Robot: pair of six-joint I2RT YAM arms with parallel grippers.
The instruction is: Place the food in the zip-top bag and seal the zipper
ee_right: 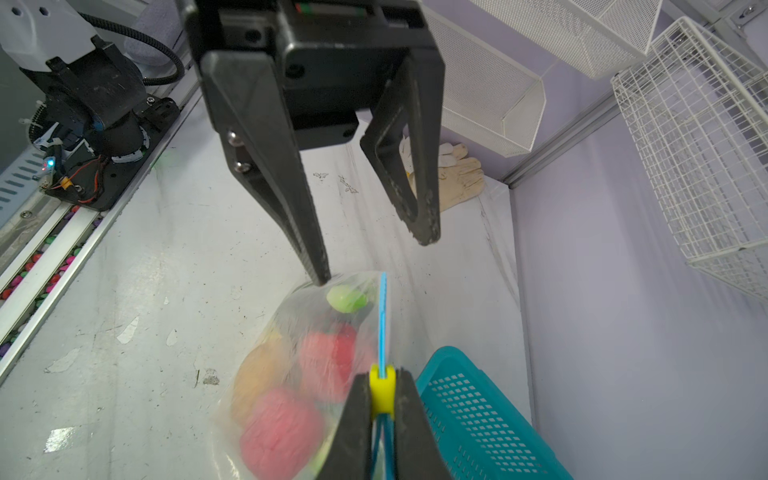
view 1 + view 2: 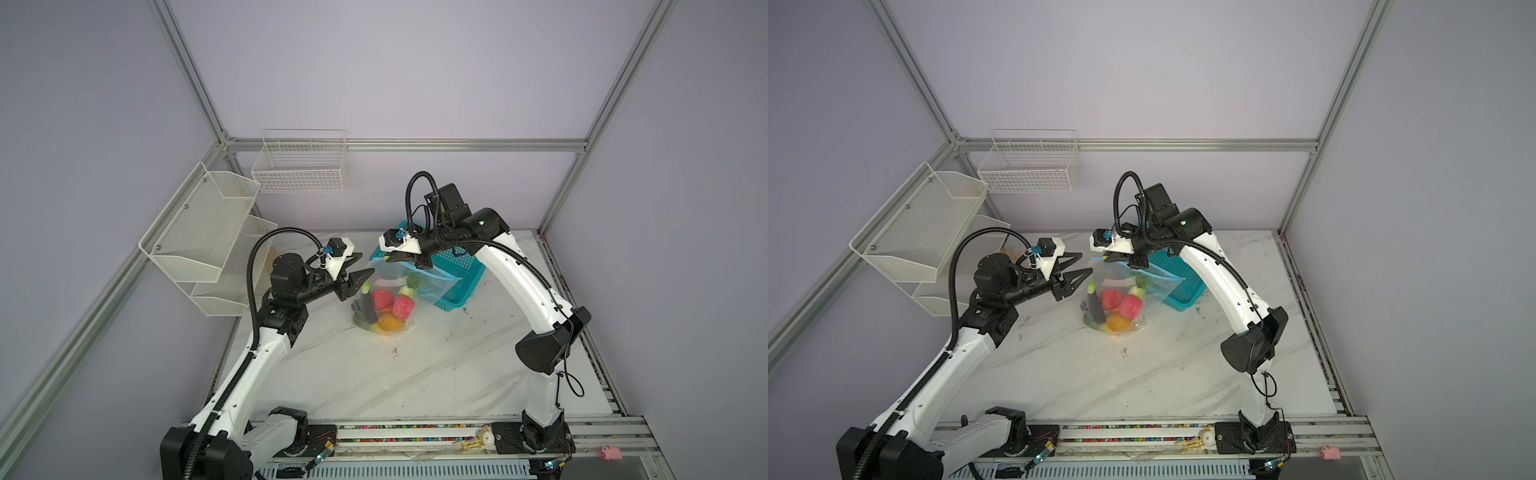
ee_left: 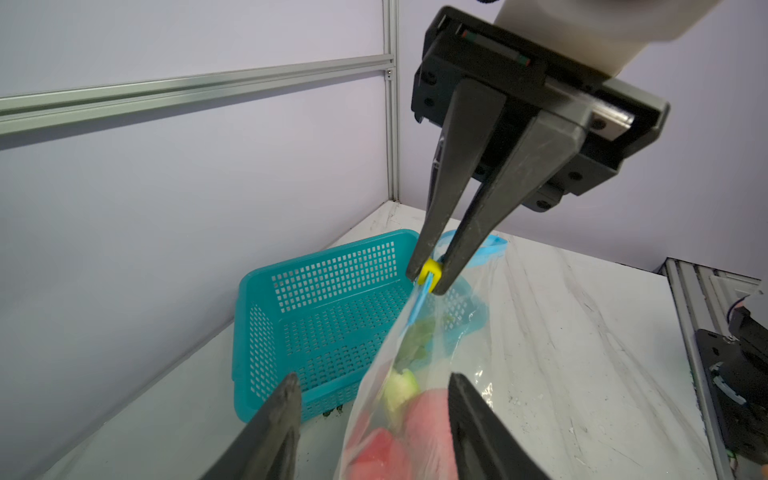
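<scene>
The yellow slider [image 2: 388, 257] in my right gripper needs to be pulled along the bag's edge to seal the zipper. My left gripper will grip the bag's light-blue zipper corner [image 2: 378, 261] beside the slider.
The zip-top bag [image 2: 392, 286] [image 2: 1115, 286] stands on the marble table with the food [image 2: 388, 309] [image 2: 1115, 309] inside: pink-red pieces, an orange, a dark eggplant and green bits. My right gripper [image 1: 382, 374] [image 2: 388, 258] is shut on the yellow slider [image 1: 381, 390] [image 3: 430, 274] of the light-blue zipper [image 1: 382, 316] [image 3: 417, 307], holding the top edge up. My left gripper [image 3: 372, 378] [image 2: 365, 263] [image 2: 1087, 262] is open at the bag's other top corner. One of its fingertips [image 1: 322, 278] touches the plastic.
A teal perforated basket [image 2: 457, 270] [image 3: 324, 299] sits right behind the bag. White mesh shelves [image 2: 199, 232] and a wire basket [image 2: 299, 166] hang on the back-left walls. A glove [image 1: 457, 178] lies in the back corner. A pink toy pig [image 2: 611, 452] sits by the front rail.
</scene>
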